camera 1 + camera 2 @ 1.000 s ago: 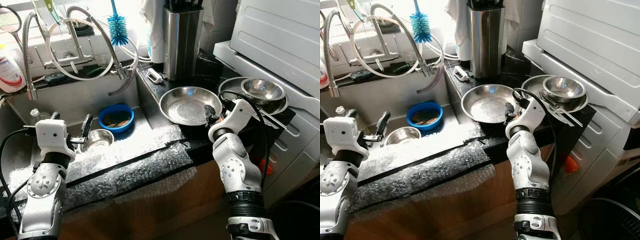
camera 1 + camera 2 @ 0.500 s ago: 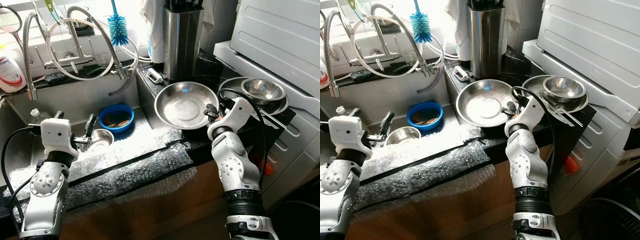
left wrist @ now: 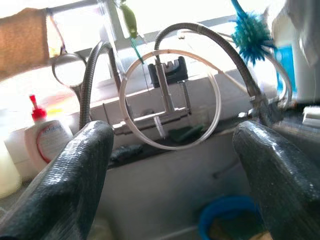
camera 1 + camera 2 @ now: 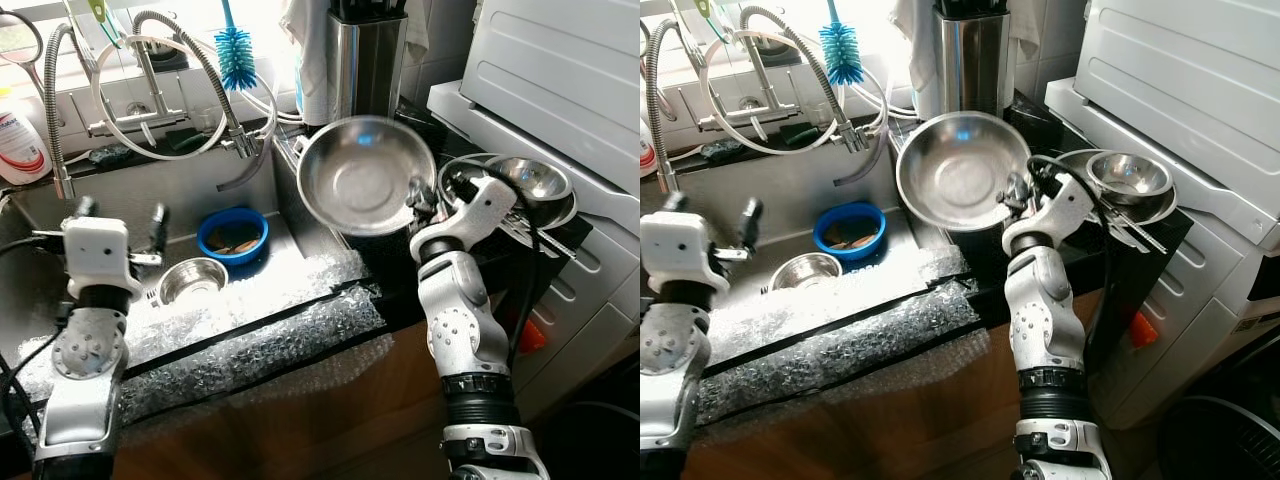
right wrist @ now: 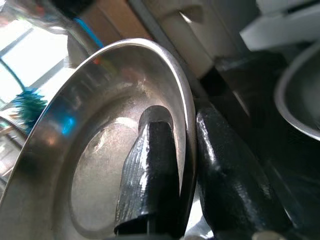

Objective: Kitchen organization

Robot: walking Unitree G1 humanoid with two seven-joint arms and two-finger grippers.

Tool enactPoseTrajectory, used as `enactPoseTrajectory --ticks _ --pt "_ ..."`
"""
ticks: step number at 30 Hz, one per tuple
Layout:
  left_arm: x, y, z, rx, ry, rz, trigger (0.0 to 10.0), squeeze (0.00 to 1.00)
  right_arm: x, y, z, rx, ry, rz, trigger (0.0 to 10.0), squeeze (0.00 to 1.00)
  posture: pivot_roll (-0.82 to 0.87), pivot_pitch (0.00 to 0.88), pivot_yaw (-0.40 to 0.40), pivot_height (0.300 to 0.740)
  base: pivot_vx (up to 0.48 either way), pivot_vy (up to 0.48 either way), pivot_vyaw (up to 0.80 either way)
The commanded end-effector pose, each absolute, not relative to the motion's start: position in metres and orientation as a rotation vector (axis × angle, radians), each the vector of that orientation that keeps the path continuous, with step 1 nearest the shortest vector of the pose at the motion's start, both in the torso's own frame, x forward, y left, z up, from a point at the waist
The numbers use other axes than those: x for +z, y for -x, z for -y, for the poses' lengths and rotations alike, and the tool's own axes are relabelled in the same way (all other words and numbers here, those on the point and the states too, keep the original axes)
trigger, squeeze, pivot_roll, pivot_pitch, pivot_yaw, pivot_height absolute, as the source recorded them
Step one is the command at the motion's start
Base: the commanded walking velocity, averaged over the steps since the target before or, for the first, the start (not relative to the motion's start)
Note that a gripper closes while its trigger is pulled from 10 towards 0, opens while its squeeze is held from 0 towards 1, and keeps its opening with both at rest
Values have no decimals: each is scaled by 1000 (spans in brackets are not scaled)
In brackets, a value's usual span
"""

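My left gripper grabs the large steel bowl by the thin rim opposite my right gripper next, since its broad basin [image 4: 362, 185] is too wide to span.
A large steel bowl [image 4: 362, 172] hangs tilted above the counter's corner, its inside facing me. My right gripper [image 4: 415, 200] is shut on its rim, one finger inside the bowl and one behind it, as the right wrist view shows the rim [image 5: 187, 125] pinched between them. My left gripper [image 4: 120, 215] is open above the sink, its two fingers [image 3: 70, 185] spread wide toward the tap [image 3: 167, 92]. A small steel bowl [image 4: 193, 281] and a blue bowl [image 4: 232, 234] sit in the sink [image 4: 130, 215].
Stacked steel bowls with utensils [image 4: 520, 185] sit on the counter right of the gripper. A steel knife block [image 4: 362, 75] stands behind. A blue bottle brush [image 4: 236, 55], coiled hoses and a soap bottle [image 4: 20, 140] line the sink's back. Bubble wrap [image 4: 250, 330] covers the front edge.
My right gripper has lifted the large bowl off the counter and tipped it upright. My left gripper has risen and turned above the sink.
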State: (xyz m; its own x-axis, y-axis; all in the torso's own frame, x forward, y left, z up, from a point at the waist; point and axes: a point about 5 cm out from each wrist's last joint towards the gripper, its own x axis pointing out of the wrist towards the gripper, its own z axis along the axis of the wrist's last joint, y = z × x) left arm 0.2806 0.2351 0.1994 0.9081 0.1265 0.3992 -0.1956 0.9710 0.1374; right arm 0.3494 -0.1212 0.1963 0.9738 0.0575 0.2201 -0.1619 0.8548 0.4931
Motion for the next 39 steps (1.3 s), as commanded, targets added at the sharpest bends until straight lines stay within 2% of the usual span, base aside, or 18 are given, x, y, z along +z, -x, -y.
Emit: enactPoseTrajectory --ticks 1,2,5,7,12,27,28,39 --pt "208 -281 -236 168 -76 429 10000 0 217 -350 111 184 -494 282 10000 0 -98 0 52 740 0 0 0" --pt "208 -282 -237 164 25 430 10000 0 219 -351 109 205 -486 296 10000 0 -100 0 54 740 0 0 0" --pt "211 -282 -230 102 181 439 10000 0 224 -351 104 249 -469 314 10000 0 -101 0 53 740 0 0 0" --pt "214 -282 -217 -24 300 435 10000 0 226 -350 97 299 -459 321 10000 0 -95 0 52 740 0 0 0" --pt "214 -278 -202 -159 463 435 10000 0 226 -347 85 355 -462 320 10000 0 -92 0 53 740 0 0 0" --pt "211 -277 -182 -265 540 379 10000 0 222 -346 80 372 -467 311 10000 0 -91 0 55 740 0 0 0" --pt "210 -278 -181 -265 548 377 0 0 222 -345 79 375 -467 308 10000 0 -91 0 55 740 0 0 0" --pt "208 -279 -172 -271 567 367 0 0 220 -344 70 415 -473 283 10000 0 -90 0 55 740 0 0 0"
